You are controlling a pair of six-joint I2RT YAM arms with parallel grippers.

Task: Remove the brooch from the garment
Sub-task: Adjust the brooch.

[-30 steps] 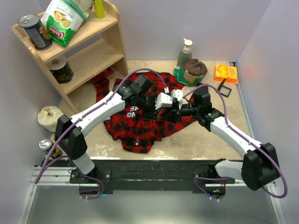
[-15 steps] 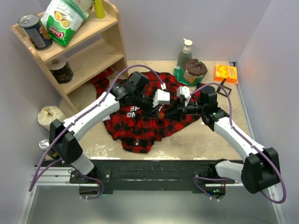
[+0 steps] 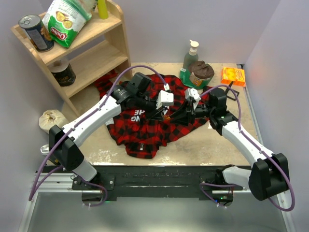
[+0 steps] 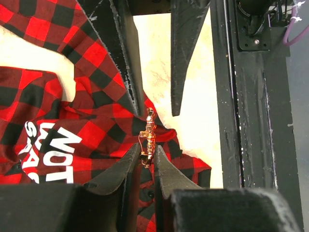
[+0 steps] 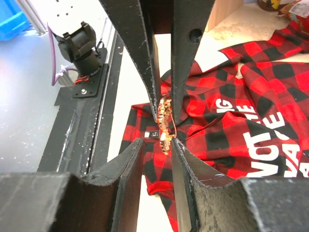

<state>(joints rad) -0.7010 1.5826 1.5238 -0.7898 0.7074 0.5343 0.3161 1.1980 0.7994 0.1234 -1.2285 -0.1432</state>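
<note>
My right gripper should grab the brooch by its exposed end [image 3: 167, 117] [image 5: 165, 143] next. The opposite end then stays free to slip out of my left gripper.
The garment [image 3: 145, 130], a red-and-black plaid shirt with white letters, lies crumpled mid-table. It also shows in the left wrist view [image 4: 58, 101] and the right wrist view [image 5: 251, 96]. The brooch [image 4: 148, 133], a tiny gold-tan ornament with a thin wire pin, is held above the shirt. My left gripper [image 4: 147, 157] is shut on its end. My right gripper [image 5: 157, 145] faces it from the other side, jaws open around the brooch's other end [image 5: 165, 121]. Whether the pin still catches cloth cannot be told.
A wooden shelf [image 3: 87, 53] with a chips bag and cans stands at the back left. A soap bottle [image 3: 191, 54], a brown and green bag [image 3: 201, 71] and an orange packet [image 3: 233, 76] sit at the back right. A beige pouch [image 3: 52, 121] lies at the left edge.
The two gripper heads, close together a second ago, have drawn apart. The right wrist has moved right and back; the left has moved slightly back. The shirt stays put.
</note>
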